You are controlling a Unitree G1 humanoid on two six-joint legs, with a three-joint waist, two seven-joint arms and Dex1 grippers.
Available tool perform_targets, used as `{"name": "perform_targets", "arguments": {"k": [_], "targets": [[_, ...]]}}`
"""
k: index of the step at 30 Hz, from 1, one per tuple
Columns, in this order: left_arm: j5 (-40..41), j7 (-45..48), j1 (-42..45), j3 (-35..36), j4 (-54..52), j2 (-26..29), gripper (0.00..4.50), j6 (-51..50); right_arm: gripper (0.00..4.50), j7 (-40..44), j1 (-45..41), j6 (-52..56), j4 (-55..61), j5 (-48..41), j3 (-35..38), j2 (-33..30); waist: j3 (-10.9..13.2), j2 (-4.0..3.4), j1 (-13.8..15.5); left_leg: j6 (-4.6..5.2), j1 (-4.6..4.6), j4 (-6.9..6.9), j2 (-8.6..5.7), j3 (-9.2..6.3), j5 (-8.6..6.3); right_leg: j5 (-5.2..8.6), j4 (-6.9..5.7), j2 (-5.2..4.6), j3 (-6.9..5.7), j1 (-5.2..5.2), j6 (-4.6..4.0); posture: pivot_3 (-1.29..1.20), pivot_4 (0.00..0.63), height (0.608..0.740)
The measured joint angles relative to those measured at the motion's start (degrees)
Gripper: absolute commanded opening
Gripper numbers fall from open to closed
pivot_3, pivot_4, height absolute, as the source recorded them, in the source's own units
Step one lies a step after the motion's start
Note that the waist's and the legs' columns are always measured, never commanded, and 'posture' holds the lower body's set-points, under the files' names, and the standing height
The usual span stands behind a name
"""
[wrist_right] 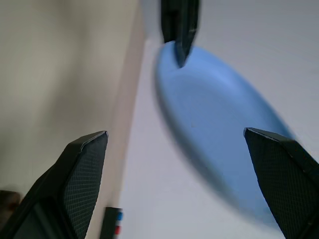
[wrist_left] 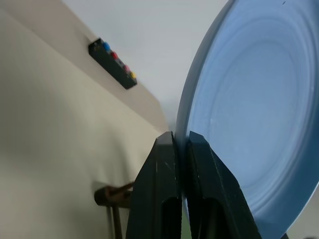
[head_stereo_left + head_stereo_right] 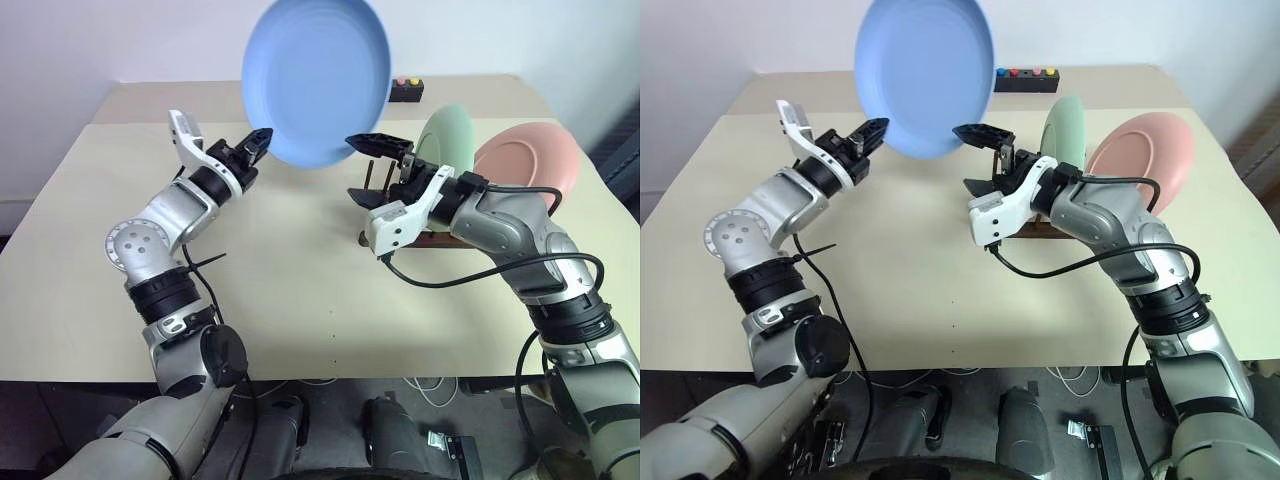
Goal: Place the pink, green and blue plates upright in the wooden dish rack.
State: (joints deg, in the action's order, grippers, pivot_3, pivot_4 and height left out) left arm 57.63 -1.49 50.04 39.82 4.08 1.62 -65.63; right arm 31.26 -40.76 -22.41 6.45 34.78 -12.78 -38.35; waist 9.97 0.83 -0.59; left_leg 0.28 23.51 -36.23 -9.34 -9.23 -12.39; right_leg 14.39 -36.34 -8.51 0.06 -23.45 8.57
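Next, my right gripper grabs the blue plate by its thin bottom rim (image 3: 340, 157) (image 1: 199, 169), since the plate's broad side spreads far wider than my open fingers.
The blue plate (image 3: 316, 80) hangs tilted on edge above the table, its lower left rim pinched by my left gripper (image 3: 262, 140), which is shut on it (image 2: 182, 142). My right gripper (image 3: 365, 170) stands open just below the plate's lower right rim, with nothing between its fingers (image 1: 87, 169); ahead of it the blue plate (image 1: 214, 119) sits apart from them. The green plate (image 3: 447, 135) and the pink plate (image 3: 530, 160) stand upright in the wooden dish rack (image 3: 1035, 225), right behind my right wrist. The arm hides most of the rack.
A black box with coloured buttons (image 3: 1025, 80) lies at the table's far edge, behind the plates. The beige table (image 3: 290, 290) stretches wide to the left and front. A black cable (image 3: 470, 275) loops off my right arm.
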Motion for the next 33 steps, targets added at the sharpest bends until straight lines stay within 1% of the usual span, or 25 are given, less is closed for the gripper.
{"name": "perform_targets", "arguments": {"k": [5,12,15,18,19,22,27,32,33], "targets": [[0.9,-2.4,-0.1,-1.7,-0.1,-0.5,0.08,2.5,4.5,-1.8,-0.1,-0.5,0.0,1.2,0.0,0.0,0.0,0.0,-0.1,-0.01,0.0,0.01,0.0,0.01,0.0,0.0,-0.01,0.01,0.02,-0.02,0.0,0.0,0.15,0.74],[3.5,-3.8,-0.7,-4.3,-0.7,-0.5,0.08,3.5,4.5,-2.6,-0.1,-0.4,-1.0,3.3,-1.2,0.4,0.0,0.0,-0.1,-0.01,0.0,0.01,-0.01,0.01,0.01,0.0,0.0,0.01,0.02,-0.01,0.0,0.0,0.15,0.74],[4.4,-3.9,-1.3,-5.6,-1.0,-0.4,0.0,3.6,3.62,-2.5,-0.1,0.0,-2.1,3.8,-2.0,0.8,0.0,0.0,-0.1,-0.01,-0.01,0.01,0.0,0.01,0.01,0.0,0.0,0.01,0.02,-0.01,0.0,0.0,0.15,0.74],[5.3,-4.0,-2.1,-6.6,-1.4,0.4,0.0,3.7,2.12,-2.1,-0.1,0.6,-2.9,3.8,-2.4,0.9,0.0,0.0,-0.1,-0.01,0.0,0.01,0.0,0.01,0.01,0.0,0.0,0.01,0.02,-0.01,-0.01,0.0,0.15,0.74],[5.7,-4.0,-2.3,-6.6,-1.5,0.4,0.0,3.7,1.69,-2.1,-0.1,0.7,-3.3,3.8,-2.4,0.9,0.0,0.0,-0.1,-0.01,0.0,0.01,0.0,0.01,0.01,0.0,0.0,0.01,0.02,-0.01,-0.01,0.0,0.15,0.74],[7.0,-4.2,-2.5,-7.2,-2.1,0.8,0.0,4.1,0.08,-1.5,-0.2,0.8,-4.0,4.1,-2.8,0.8,0.0,0.01,0.0,-0.02,-0.01,0.01,0.0,0.0,0.01,0.0,0.01,0.01,0.02,0.0,-0.01,0.0,0.15,0.74],[8.1,-4.8,-2.8,-8.7,-3.0,1.7,0.0,4.5,0.03,-1.0,-0.2,1.1,-4.6,4.3,-3.3,0.8,0.0,0.0,-0.1,-0.02,-0.02,0.02,0.0,0.01,0.01,0.0,0.0,0.02,0.03,-0.01,-0.01,0.0,0.15,0.74],[7.5,-4.0,-3.1,-10.6,-2.7,1.9,0.0,7.8,0.03,-0.9,-0.3,1.5,-4.5,4.2,-3.2,0.8,0.0,0.0,0.0,-0.02,-0.02,0.02,-0.01,0.01,0.01,0.0,0.01,0.01,0.03,0.01,-0.01,0.0,0.15,0.74],[7.5,-3.8,-3.1,-11.0,-2.4,2.3,0.33,7.9,0.01,-0.9,-0.3,1.6,-4.5,4.2,-3.2,0.8,0.0,0.0,0.0,-0.02,-0.02,0.02,0.0,0.01,0.01,0.0,0.01,0.02,0.03,0.0,-0.01,0.0,0.15,0.74]]}}
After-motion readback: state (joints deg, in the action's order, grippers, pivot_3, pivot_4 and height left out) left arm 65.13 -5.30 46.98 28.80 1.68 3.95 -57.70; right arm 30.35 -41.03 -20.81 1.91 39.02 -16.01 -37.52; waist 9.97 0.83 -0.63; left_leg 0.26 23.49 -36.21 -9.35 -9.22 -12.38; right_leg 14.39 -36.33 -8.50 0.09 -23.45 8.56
